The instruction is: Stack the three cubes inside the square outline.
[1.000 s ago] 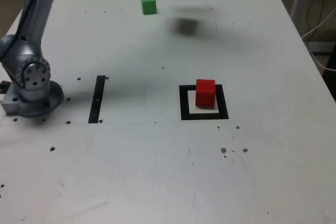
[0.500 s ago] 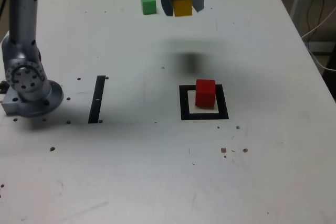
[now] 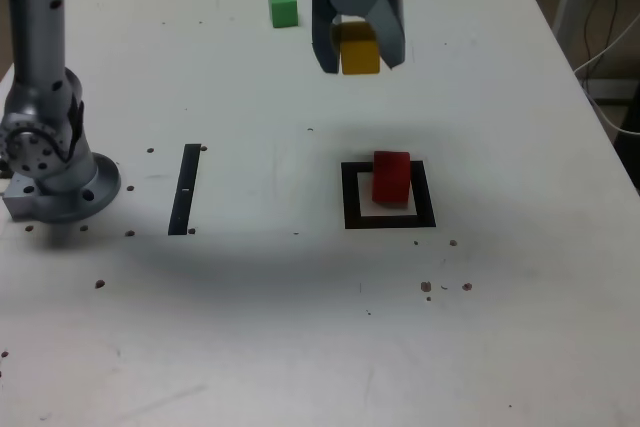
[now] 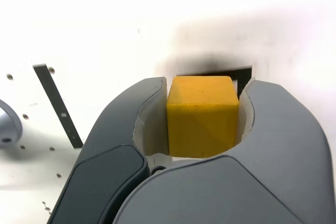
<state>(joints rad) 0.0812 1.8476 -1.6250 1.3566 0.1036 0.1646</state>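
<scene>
The yellow cube [image 3: 360, 49] stays in my closed gripper for now, as it hangs above and short of the red cube [image 3: 391, 177] in the exterior view. I should move it about 8 cm across, over the red cube, and lower it about 7 cm before letting go.
My gripper [image 3: 358, 52] hangs in the air, shut on the yellow cube [image 3: 360, 49], which the wrist view shows clamped between both fingers [image 4: 201, 116]. The red cube [image 3: 391, 177] stands inside the square outline [image 3: 350, 197], below and nearer the camera than the gripper in the exterior view. Only a corner of that black outline [image 4: 242, 73] peeks out behind the yellow cube in the wrist view. The green cube [image 3: 283, 8] rests on the table at the far side, to the exterior view's left of the gripper.
The arm's grey base [image 3: 55, 172] sits at the exterior view's left. A narrow black strip [image 3: 185, 189] lies between the base and the outline. The white table [image 3: 300, 327] is speckled with small dark marks. Cables hang past the right edge.
The gripper has carried the yellow cube away from the far edge toward the camera, closer to the red cube. Its shadow has shifted onto the outline area.
</scene>
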